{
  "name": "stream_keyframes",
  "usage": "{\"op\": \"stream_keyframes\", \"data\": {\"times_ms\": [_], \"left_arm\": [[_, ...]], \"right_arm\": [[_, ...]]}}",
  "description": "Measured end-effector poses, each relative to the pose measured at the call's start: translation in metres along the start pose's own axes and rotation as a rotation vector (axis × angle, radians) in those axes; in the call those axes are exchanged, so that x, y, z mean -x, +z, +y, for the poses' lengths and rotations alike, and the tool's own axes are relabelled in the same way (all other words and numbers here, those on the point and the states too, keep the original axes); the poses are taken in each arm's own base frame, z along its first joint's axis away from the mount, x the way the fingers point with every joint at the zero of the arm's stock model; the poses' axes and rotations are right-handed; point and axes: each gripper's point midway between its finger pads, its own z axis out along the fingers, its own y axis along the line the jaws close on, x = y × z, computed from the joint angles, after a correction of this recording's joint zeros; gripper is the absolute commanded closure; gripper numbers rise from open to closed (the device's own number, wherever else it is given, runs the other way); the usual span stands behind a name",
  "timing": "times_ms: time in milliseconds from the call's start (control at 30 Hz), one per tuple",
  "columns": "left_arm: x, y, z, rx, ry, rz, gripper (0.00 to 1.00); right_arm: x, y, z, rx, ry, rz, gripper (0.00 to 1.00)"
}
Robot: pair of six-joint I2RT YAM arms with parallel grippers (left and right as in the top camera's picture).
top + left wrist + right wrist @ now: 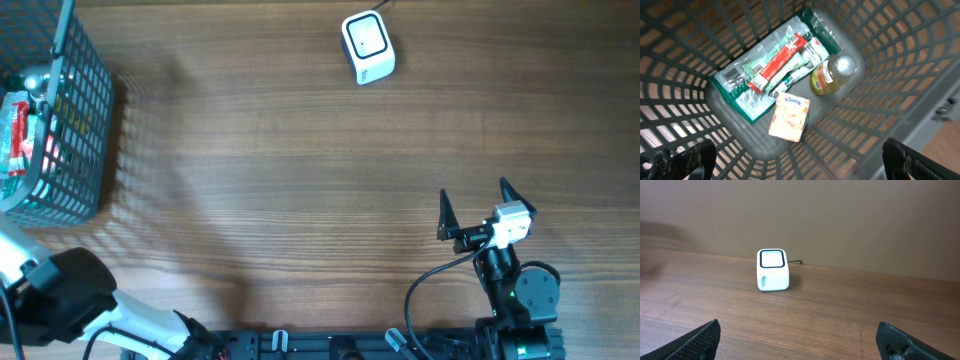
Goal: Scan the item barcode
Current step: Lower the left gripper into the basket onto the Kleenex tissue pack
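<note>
My left gripper should next hold the Kleenex tissue pack [789, 116] by its opposite sides. Its barcode then stays free to face the scanner.
The grey mesh basket [85, 110] stands at the table's left edge. In the left wrist view it holds a green-and-white pack with a red tube [772, 65], a Kleenex tissue pack [789, 116] and a yellow bottle with a silver cap [832, 75]. My left gripper [800, 167] hangs open over the basket's inside, holding nothing; its dark fingers [695, 160] frame the view. The white barcode scanner [368, 46] sits at the far middle, its window [773, 259] facing my right gripper [800, 340]. That gripper [475, 195] is open and empty, low at the front right.
The basket wall [880, 105] slopes in on all sides round the items. A thin cable [797, 263] leaves the scanner's back. The left arm's black and white links [60, 295] lie at the front left corner. Bare wooden table [300, 180] lies between basket and scanner.
</note>
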Motion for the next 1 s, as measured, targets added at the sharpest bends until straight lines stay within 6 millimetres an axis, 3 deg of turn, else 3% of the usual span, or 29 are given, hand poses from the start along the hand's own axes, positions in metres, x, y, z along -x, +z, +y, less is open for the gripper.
{"op": "stream_keyframes", "data": {"times_ms": [367,800,1000], "left_arm": [[-0.035,0.097,0.007,0.013,0.008,0.143,0.0],[-0.077,0.166,0.017,0.001,0.049,0.175,0.0],[-0.09,0.182,0.018,-0.022,0.07,0.179,0.0]], "right_arm": [[0.0,0.0,0.0,0.0,0.0,0.0,0.0],[0.0,0.0,0.0,0.0,0.0,0.0,0.0],[0.0,0.0,0.0,0.0,0.0,0.0,0.0]]}}
